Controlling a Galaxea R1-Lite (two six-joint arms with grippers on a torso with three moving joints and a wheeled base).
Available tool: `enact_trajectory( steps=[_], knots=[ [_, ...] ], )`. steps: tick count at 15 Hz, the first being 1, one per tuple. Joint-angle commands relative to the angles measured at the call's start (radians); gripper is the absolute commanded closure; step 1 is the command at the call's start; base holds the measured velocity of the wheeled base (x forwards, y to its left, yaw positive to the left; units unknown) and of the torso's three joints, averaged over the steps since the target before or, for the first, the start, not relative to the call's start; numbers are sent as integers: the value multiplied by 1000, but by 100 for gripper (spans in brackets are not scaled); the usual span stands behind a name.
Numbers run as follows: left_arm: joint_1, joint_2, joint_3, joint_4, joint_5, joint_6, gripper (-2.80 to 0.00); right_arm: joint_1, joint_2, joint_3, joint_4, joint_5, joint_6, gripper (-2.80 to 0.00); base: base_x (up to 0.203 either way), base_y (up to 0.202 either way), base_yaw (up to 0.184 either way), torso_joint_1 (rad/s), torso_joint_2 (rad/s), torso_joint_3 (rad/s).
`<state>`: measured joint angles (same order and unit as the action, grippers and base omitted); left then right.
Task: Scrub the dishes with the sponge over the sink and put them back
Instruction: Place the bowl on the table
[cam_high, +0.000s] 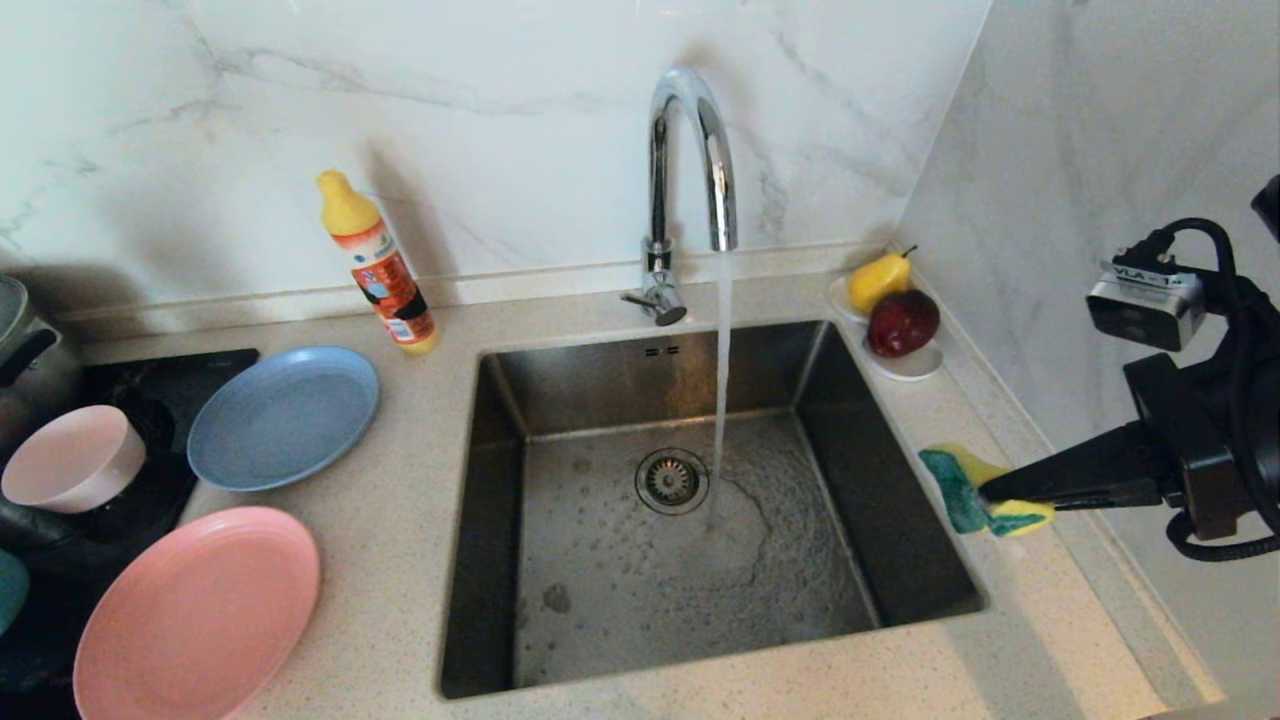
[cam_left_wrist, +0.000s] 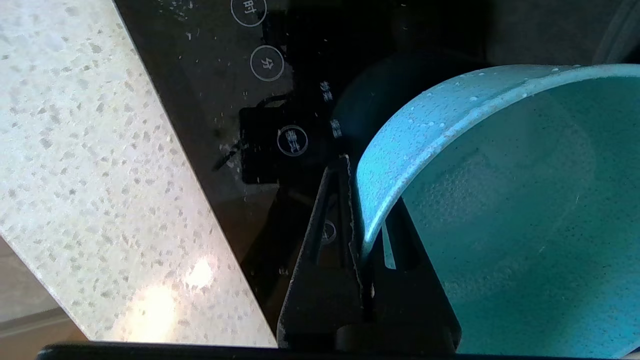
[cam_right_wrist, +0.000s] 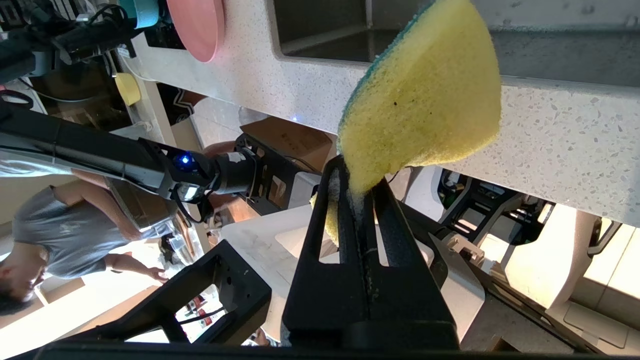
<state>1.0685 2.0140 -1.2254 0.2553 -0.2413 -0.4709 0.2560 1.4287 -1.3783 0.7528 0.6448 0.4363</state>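
My left gripper releases the teal bowl next, since the bowl's outer side meets its dark reflection on the flat black hob and the bowl would stay there.
My left gripper (cam_left_wrist: 361, 217) is shut on the rim of the wet teal bowl (cam_left_wrist: 510, 210), one finger outside the wall and one inside, over the black hob (cam_left_wrist: 210, 100). Only a sliver of that bowl (cam_high: 8, 590) shows at the far left of the head view. My right gripper (cam_high: 985, 492) is shut on the yellow-and-green sponge (cam_high: 965, 490), held well above the counter at the right rim of the sink (cam_high: 560, 560); the sponge (cam_right_wrist: 425, 95) bulges out of the gripper (cam_right_wrist: 357, 187). The blue plate (cam_high: 283, 415), pink plate (cam_high: 200, 610) and pale pink bowl (cam_high: 72, 458) rest left of the sink.
Water runs from the chrome tap (cam_high: 690, 150) into the basin beside the drain (cam_high: 671, 480). An orange bottle (cam_high: 378, 265) stands behind the blue plate. A white dish (cam_high: 905, 365) with a pear and an apple sits at the back right corner. A steel pot (cam_high: 20, 340) is at far left.
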Motion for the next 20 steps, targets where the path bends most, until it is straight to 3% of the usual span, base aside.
enact_trajectory(
  steps=[1, 2, 9, 13, 14, 16, 18, 20],
  knots=[
    [0, 21, -2, -6, -1, -3, 0, 0, -4, -1, 3, 4, 2, 0, 0, 0, 0, 0, 0, 0],
    [-1, 21, -2, -7, -1, -3, -280, 0, -4, -1, 3, 4, 2, 0, 0, 0, 0, 0, 0, 0],
    [-1, -133, -33, 23, -92, -5, -280, 1, -10, -6, 3, 4, 2, 0, 0, 0, 0, 0, 0, 0],
    [-4, -323, -130, 158, -138, -6, -280, 2, -8, -5, 3, 4, 2, 0, 0, 0, 0, 0, 0, 0],
    [-20, -363, -179, 226, -162, -4, 0, 2, -8, -5, 3, 4, 2, 0, 0, 0, 0, 0, 0, 0],
    [-113, -404, -248, 351, -183, 21, 0, 2, -10, -7, 3, 4, 2, 0, 0, 0, 0, 0, 0, 0],
    [-212, -430, -295, 425, -185, 87, 0, 2, -10, -5, 3, 4, 2, 0, 0, 0, 0, 0, 0, 0],
    [-329, -427, -306, 467, -126, 125, 0, 0, -9, -2, 3, 3, 2, 0, 0, 0, 0, 0, 0, 0]
  ],
)
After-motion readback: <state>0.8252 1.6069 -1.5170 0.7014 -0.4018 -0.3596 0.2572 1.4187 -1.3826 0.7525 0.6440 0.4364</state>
